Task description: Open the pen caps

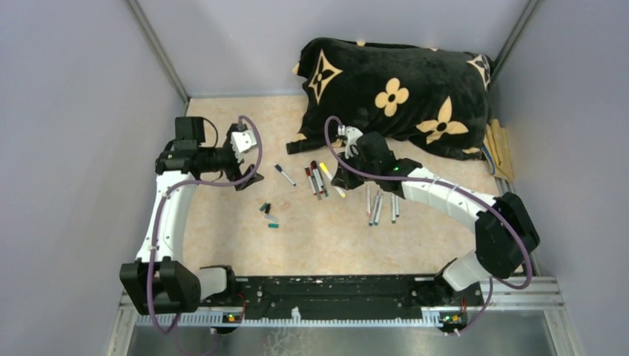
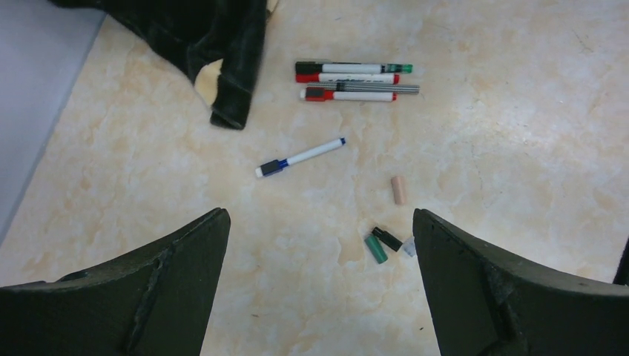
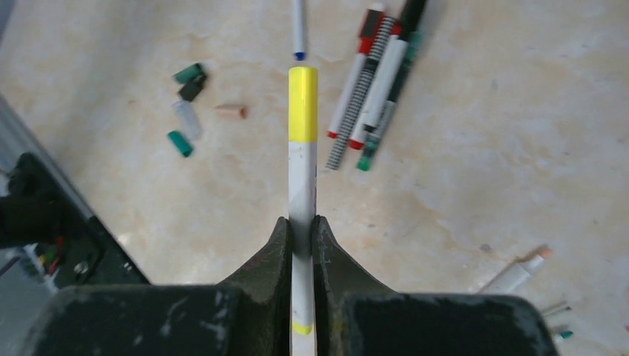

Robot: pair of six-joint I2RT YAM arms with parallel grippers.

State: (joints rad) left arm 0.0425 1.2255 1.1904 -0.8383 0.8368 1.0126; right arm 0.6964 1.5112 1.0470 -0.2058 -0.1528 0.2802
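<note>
Next, my left gripper grabs the pen's yellow cap (image 1: 325,169) to open the pen while my right gripper holds the pen's white body.
My right gripper (image 3: 302,222) is shut on the white barrel of a pen with a yellow cap (image 3: 303,104), held above the table; the top view shows the gripper (image 1: 343,176) and the cap (image 1: 325,169). My left gripper (image 2: 319,216) is open and empty, above bare table, shown in the top view too (image 1: 251,165). Loose caps lie near its right finger: green (image 2: 376,248), black (image 2: 387,239), clear (image 2: 408,247) and peach (image 2: 399,190). A capped blue pen (image 2: 300,157) and a cluster of capped red and green pens (image 2: 348,78) lie ahead of it.
A black flower-patterned pillow (image 1: 397,93) lies at the back right, its corner near the pens (image 2: 230,81). Several uncapped pens (image 1: 378,208) lie beside the right arm. Grey walls close in left, back and right. A teal cap (image 1: 273,225) lies nearer the front.
</note>
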